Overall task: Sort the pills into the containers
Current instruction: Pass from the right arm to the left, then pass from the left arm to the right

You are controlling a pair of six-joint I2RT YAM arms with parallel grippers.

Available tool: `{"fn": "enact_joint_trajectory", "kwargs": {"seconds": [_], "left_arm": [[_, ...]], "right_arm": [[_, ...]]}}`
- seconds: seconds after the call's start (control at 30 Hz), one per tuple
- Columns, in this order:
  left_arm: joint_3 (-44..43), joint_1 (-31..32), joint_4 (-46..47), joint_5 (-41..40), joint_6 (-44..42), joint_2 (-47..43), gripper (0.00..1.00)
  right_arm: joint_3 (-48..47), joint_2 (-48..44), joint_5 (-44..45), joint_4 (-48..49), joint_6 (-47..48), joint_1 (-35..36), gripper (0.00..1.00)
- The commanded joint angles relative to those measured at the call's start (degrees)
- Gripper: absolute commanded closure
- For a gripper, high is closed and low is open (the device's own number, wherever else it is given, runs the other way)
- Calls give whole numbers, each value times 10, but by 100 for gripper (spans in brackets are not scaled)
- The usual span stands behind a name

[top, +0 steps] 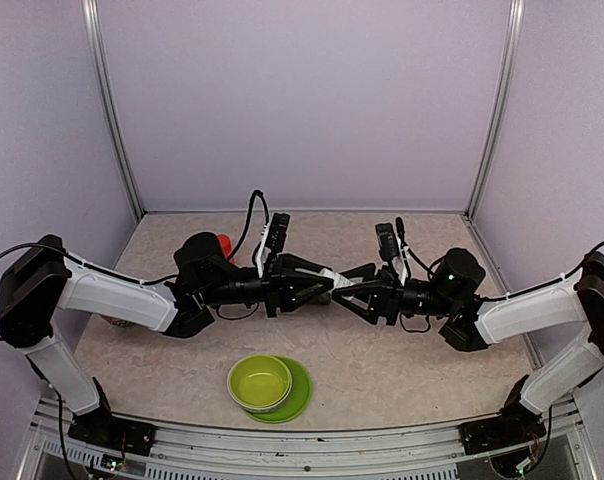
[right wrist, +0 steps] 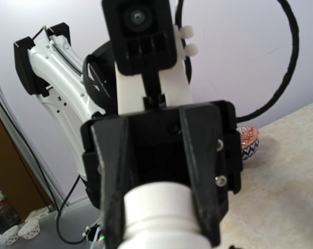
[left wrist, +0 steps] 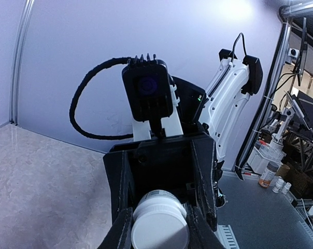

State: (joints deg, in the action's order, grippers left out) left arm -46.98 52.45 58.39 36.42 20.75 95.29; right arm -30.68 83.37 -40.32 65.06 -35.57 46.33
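Note:
My right gripper closes on the bottle's far end [top: 342, 282] next, since that end lies between the ends of my fingers, level with them.
A white pill bottle [left wrist: 159, 228] hangs in mid-air between both grippers over the middle of the table. My left gripper [left wrist: 159, 236] is shut on its white-capped end. My right gripper [right wrist: 156, 228] faces it from the other side, its fingers [left wrist: 204, 174] standing open on either side of the bottle's far end [right wrist: 156, 205] with a small gap. In the top view the two grippers meet tip to tip, left [top: 317, 285] and right [top: 354, 290]. No loose pills are in view.
A lime-green bowl [top: 260, 382] on its green plate [top: 300, 395] sits near the front edge, below the grippers. An orange-red bottle [top: 223, 245] stands behind the left arm. A small patterned bowl [right wrist: 247, 142] rests on the table beyond the left arm.

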Motion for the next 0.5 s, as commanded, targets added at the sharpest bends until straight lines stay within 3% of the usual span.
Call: {"fn": "enact_joint_trajectory", "kwargs": {"seconds": [0.0, 0.17, 0.47], "left_arm": [[-10, 4, 5, 7, -3, 4, 97], [-6, 4, 8, 7, -4, 0, 97], [-2, 3, 19, 2, 0, 2, 96]], "right_arm": [[-5, 1, -6, 23, -8, -5, 43], [3, -3, 0, 26, -8, -11, 46], [6, 8, -12, 41, -16, -11, 66]]}}
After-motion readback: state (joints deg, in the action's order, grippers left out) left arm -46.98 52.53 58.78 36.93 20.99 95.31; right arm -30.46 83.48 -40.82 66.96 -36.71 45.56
